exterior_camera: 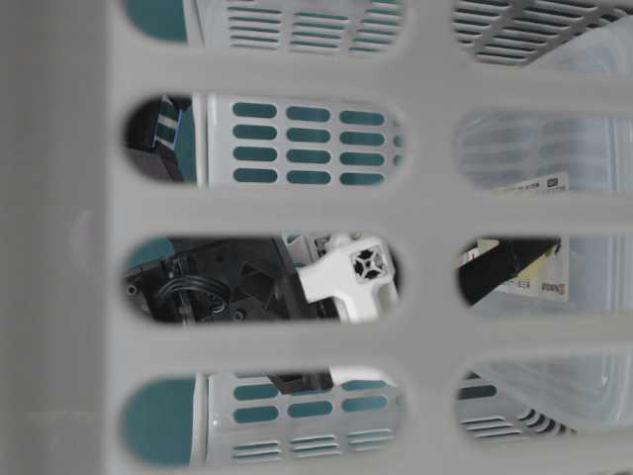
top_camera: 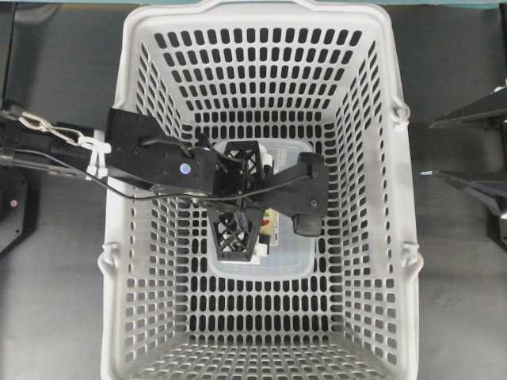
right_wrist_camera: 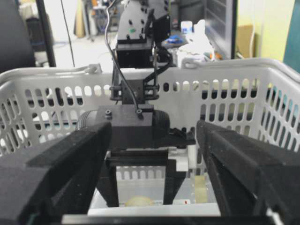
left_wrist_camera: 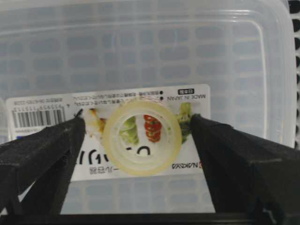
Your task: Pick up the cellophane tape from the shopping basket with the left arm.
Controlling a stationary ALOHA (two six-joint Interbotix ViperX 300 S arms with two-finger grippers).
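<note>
I should close my left gripper on the cellophane tape now: its fingers reach down on either side of the tape, close over the label.
The cellophane tape [left_wrist_camera: 142, 137] is a small pale-yellow ring lying flat on the labelled lid of a clear box [left_wrist_camera: 140, 47] inside the shopping basket [top_camera: 396, 198]. My left gripper [left_wrist_camera: 138, 121] points down over the tape and is open. One black finger stands on each side of the roll, with a gap to it on both sides. From above, the left gripper [top_camera: 244, 196] and its wrist cover the tape. The right wrist view shows the tape [right_wrist_camera: 138, 201] low between the left arm's fingers. My right gripper [right_wrist_camera: 153, 126] is open and empty outside the basket.
The clear box [top_camera: 293, 253] lies on the basket's slotted floor near the middle. Slotted walls rise on all sides of the left arm. Through a wall slot, a black fingertip [exterior_camera: 351, 277] and the box label [exterior_camera: 534, 282] show. The right gripper [top_camera: 433, 150] rests beyond the right rim.
</note>
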